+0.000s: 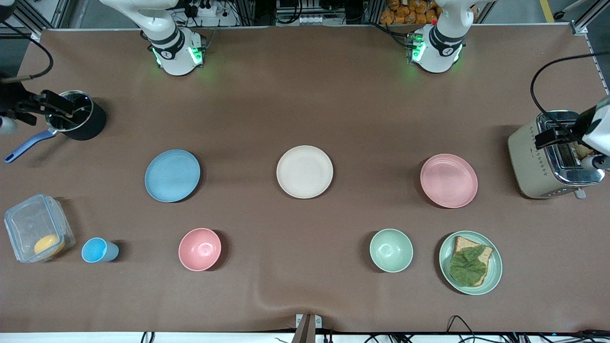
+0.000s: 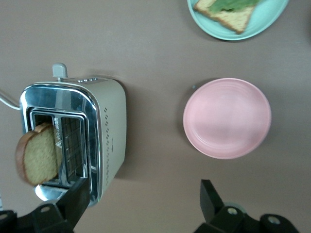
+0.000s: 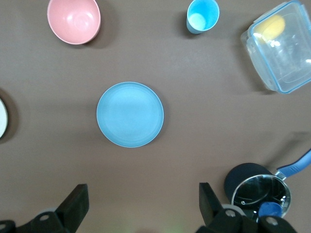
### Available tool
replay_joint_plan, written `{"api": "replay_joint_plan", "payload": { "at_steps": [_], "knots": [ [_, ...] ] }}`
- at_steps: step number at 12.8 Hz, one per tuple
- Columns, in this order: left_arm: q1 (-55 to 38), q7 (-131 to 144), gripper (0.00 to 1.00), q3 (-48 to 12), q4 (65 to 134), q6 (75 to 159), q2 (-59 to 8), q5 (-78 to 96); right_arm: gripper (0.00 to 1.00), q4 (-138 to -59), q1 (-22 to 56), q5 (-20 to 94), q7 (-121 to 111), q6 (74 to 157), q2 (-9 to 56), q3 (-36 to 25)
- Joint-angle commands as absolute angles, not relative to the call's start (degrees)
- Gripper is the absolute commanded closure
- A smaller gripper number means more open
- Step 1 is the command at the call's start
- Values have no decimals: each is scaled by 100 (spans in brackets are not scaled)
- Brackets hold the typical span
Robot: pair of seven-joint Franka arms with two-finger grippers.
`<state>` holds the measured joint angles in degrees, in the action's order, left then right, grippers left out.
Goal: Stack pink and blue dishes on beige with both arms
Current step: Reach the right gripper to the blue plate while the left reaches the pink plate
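Note:
My left gripper takes the pale pink plate by its rim (image 1: 472, 189) next, to stack it on the beige plate.
Three plates lie in a row across the middle of the table. The light blue plate (image 1: 172, 175) (image 3: 130, 114) is toward the right arm's end, the cream-beige plate (image 1: 304, 171) is in the middle, and the pale pink plate (image 1: 448, 180) (image 2: 227, 118) is toward the left arm's end. All three are bare and apart from each other. My left gripper (image 1: 555, 136) (image 2: 144, 200) hangs open and empty over the toaster. My right gripper (image 1: 45, 107) (image 3: 143, 201) hangs open and empty over the black pot. A sliver of the beige plate (image 3: 2, 119) shows in the right wrist view.
A toaster (image 1: 553, 157) (image 2: 73, 136) holding a bread slice and a black pot (image 1: 78, 116) (image 3: 257, 191) sit at the table's ends. Nearer the front camera are a lidded container (image 1: 38, 228), blue cup (image 1: 99, 250), pink bowl (image 1: 200, 249), green bowl (image 1: 391, 250) and green plate (image 1: 493, 276) with bread and a leaf.

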<state>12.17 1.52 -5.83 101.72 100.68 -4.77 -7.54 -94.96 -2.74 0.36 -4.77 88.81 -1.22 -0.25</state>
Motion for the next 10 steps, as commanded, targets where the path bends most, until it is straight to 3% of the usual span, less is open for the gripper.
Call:
{"api": "replay_joint_plan", "payload": {
  "at_steps": [1,6,10],
  "knots": [
    [1327,359,0,-659,10827,10747,-517,-416,0,-9913,-281,105,-431,9315,165,-35],
    [1749,238,0,-659,11021,11187,-1519,1186,0,-10063,-404,105,-360,9833,1386,-44],
    [1591,176,0,-703,11740,12748,-1994,1160,0,-11272,-501,114,-360,11526,1749,-26]
  ]
}}
